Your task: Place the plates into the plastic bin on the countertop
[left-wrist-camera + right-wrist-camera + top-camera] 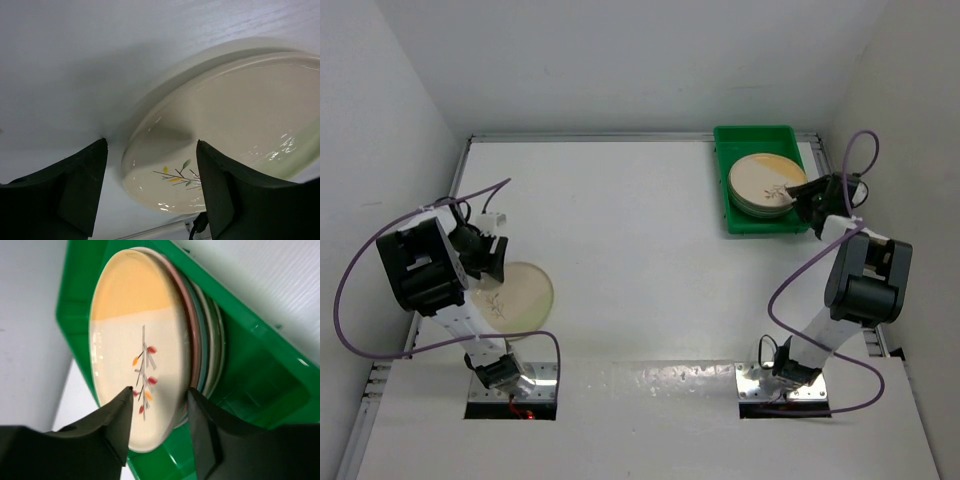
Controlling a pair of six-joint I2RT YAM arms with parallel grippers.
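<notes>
My right gripper reaches the green-segment plate next and grabs its rim away from my left gripper, which leaves the plate's side free for stacking.
One cream plate (517,291) with a pale green segment and a leaf sprig lies flat on the white countertop (620,230) at the left. My left gripper (488,256) is open at its far-left rim. In the left wrist view the plate (240,115) lies just past the open gripper (150,147). The green plastic bin (752,133) stands at the back right and holds a stack of plates (760,180). The top plate (130,325) has a yellow segment. My right gripper (807,203) is open, its jaws either side of the top plate's near rim (160,390).
White walls close in the countertop at the left, back and right. A thin raised edge (590,137) runs along the back. Purple cables (470,200) loop off both arms. The bin (260,355) sits close to the right wall.
</notes>
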